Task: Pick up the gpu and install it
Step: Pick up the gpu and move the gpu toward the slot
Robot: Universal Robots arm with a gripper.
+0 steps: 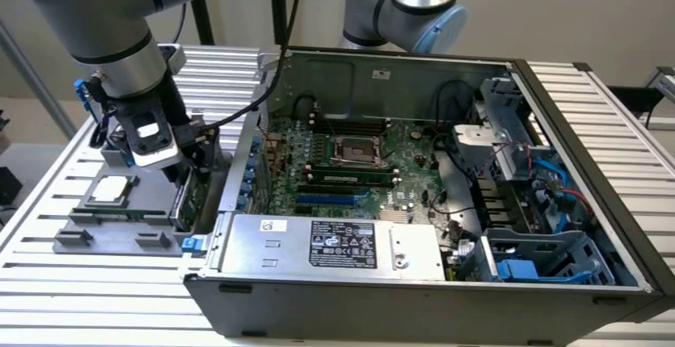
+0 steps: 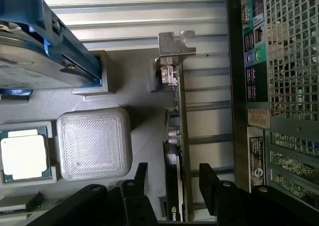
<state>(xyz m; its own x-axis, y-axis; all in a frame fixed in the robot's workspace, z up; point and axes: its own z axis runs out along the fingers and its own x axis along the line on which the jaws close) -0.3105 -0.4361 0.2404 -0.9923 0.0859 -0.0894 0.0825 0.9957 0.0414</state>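
My gripper should close on the GPU now, since my black fingers are on either side of the GPU's near end. Closing now would hold it.
The gpu (image 2: pixel 177 136) stands on its edge in a slot of the grey holder, its silver end bracket (image 2: pixel 175 44) at the far end. In the exterior view the gpu (image 1: pixel 188 197) is a green board just outside the case's wall, on that view's left. My gripper (image 2: pixel 174 178) is open and straddles the card's near end, one black finger (image 2: pixel 141 175) on each side with a small gap to the board. In the exterior view the gripper (image 1: pixel 182 167) hangs right over the card.
The open computer case (image 1: pixel 422 292) with its motherboard (image 1: pixel 348 165) sits beside the holder; its rear panel (image 2: pixel 259 61) runs close along the card. On the grey holder (image 1: pixel 106 232) lie a CPU (image 2: pixel 22 156), a grey block (image 2: pixel 93 143) and a blue-framed hard drive (image 2: pixel 30 51). A second arm (image 1: pixel 412 7) stands behind the case.
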